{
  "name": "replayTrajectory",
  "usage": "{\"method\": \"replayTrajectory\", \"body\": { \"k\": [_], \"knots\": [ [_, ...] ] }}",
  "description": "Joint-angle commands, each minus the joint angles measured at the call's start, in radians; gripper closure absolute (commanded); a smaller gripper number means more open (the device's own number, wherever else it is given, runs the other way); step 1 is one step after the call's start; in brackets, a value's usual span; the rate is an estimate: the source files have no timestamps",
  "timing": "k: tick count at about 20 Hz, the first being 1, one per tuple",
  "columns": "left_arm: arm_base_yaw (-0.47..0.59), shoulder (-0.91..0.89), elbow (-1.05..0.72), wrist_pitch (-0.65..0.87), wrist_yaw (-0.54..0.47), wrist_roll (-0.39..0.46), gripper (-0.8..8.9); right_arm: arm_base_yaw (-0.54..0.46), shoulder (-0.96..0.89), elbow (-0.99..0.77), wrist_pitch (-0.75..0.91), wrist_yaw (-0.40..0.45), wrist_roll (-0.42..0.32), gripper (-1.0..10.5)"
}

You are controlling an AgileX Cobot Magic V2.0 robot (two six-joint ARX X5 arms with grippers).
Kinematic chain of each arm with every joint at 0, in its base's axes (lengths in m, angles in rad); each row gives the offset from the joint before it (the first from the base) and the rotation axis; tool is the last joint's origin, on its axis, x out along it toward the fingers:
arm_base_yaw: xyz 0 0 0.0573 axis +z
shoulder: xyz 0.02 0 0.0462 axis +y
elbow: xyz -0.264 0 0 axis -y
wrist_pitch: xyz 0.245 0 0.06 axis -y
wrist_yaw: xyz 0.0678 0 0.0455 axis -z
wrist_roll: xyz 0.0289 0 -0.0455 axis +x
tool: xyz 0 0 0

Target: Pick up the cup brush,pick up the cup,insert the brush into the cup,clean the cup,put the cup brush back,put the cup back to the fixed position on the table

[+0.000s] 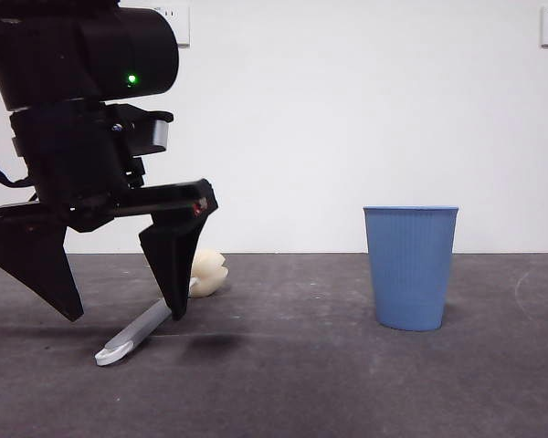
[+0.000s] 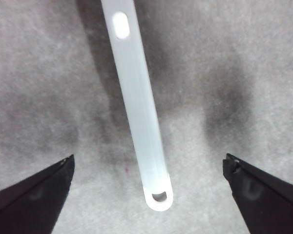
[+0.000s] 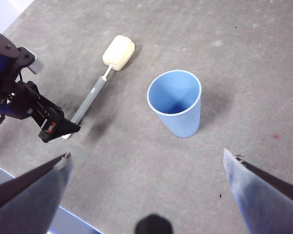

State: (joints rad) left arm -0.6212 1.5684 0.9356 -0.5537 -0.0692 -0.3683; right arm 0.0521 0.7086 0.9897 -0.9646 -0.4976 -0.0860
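Note:
The cup brush will be lifted for cleaning the cup (image 1: 411,266). My left gripper will next grab the brush by its grey handle (image 1: 139,327).
The cup brush (image 1: 146,326) lies flat on the table (image 1: 292,383), its cream sponge head (image 1: 208,272) toward the wall and its looped tip toward the front. My left gripper (image 1: 123,315) is open and straddles the handle low over the table, without touching it. In the left wrist view the grey handle (image 2: 136,107) runs between the open jaws of the left gripper (image 2: 149,158). The blue cup (image 1: 411,266) stands upright at the right. My right gripper (image 3: 146,156) is open and empty, high above the cup (image 3: 178,105) and the brush (image 3: 90,97).
The table meets a white wall (image 1: 347,119) at the back. The left arm (image 3: 14,92) shows at the side of the right wrist view, over the brush's handle end. A bare strip of table lies between brush and cup.

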Motion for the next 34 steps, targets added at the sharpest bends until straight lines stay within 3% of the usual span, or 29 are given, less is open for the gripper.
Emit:
{"method": "replayTrajectory", "body": {
  "k": [1, 9, 14, 16, 19, 24, 34],
  "knots": [
    [-0.014, 0.019, 0.002, 0.000, -0.029, -0.026, 1.58, 0.002, -0.002, 0.000, 0.007, -0.001, 0.010, 2.9],
    [-0.030, 0.074, 0.002, 0.005, -0.062, -0.059, 1.65, 0.002, -0.002, 0.000, 0.007, 0.000, 0.011, 2.9],
    [-0.034, 0.074, 0.002, 0.006, -0.051, -0.058, 5.93, 0.002, -0.002, 0.000, 0.014, -0.001, 0.011, 2.9],
    [-0.035, 0.074, 0.002, 0.009, -0.026, -0.058, 7.02, 0.002, -0.002, 0.000, 0.014, -0.001, 0.011, 2.9],
    [-0.046, 0.074, 0.002, 0.008, -0.027, -0.058, 7.03, 0.002, -0.002, 0.000, 0.014, -0.001, 0.011, 2.9],
    [-0.047, 0.074, 0.002, 0.007, -0.027, -0.058, 8.18, 0.002, -0.002, 0.000, 0.014, -0.001, 0.011, 2.9],
    [-0.045, 0.020, 0.002, 0.006, -0.030, -0.049, 8.21, 0.003, -0.002, 0.000, 0.014, -0.001, 0.018, 2.9]
  ]
}}
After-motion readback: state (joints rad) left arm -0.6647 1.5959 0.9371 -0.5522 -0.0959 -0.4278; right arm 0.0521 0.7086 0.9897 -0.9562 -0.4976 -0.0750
